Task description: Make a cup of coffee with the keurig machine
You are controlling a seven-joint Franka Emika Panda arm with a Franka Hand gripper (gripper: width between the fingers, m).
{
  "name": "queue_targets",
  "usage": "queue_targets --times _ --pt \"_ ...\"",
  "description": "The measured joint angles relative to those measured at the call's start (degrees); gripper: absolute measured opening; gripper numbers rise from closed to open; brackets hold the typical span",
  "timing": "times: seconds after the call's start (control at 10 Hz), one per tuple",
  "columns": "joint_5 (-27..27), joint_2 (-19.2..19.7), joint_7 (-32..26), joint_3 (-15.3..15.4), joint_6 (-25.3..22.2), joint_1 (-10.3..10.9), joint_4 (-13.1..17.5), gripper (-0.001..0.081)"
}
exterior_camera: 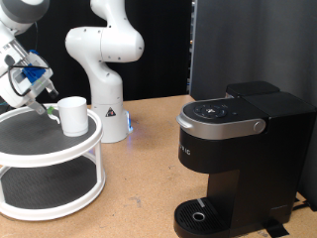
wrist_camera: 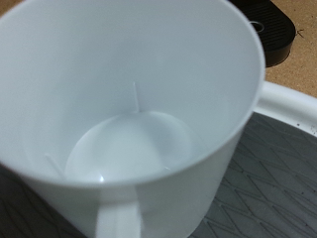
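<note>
The gripper's fingers stop short of the mug's handle (wrist_camera: pixel 119 216) and would miss it if they closed now, so the gripper needs to move down about 2 cm before it closes on the handle.
The cup (exterior_camera: pixel 72 114) is a plain white mug standing upright on the top tier of a round white shelf (exterior_camera: pixel 30 149) at the exterior view's left. My gripper (exterior_camera: pixel 45 106) hangs just to the cup's left, close beside it, with nothing seen between its fingers. In the wrist view the cup (wrist_camera: pixel 129 109) fills the picture. It is empty, its handle (wrist_camera: pixel 119 220) points at the camera, and my fingers do not show. The keurig machine (exterior_camera: pixel 238 149) is black, stands at the exterior view's right with its lid down, and its drip tray (exterior_camera: pixel 201 214) is bare.
The arm's white base (exterior_camera: pixel 107 104) stands behind the shelf on the brown table. A black screen (exterior_camera: pixel 248 45) rises behind the machine. The shelf's lower tier (exterior_camera: pixel 45 183) has a dark mat. The shelf's white rim (wrist_camera: pixel 287 99) and a dark round object (wrist_camera: pixel 272 35) beyond it show in the wrist view.
</note>
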Motion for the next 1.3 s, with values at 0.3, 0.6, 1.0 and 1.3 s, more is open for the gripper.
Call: queue_targets --times 0.3,0.6,1.0,1.3 --pt "0.5 0.89 -1.81 -0.14 2.28 0.0 -2.18 0.0805" --pt "2.07 1.17 -3.46 -0.44 2.28 0.0 -3.16 0.0805" --pt "2.12 1.17 -3.52 -0.53 2.1 0.0 -3.39 0.0698" --pt "2.17 1.17 -3.65 -0.6 2.18 0.0 -3.52 0.036"
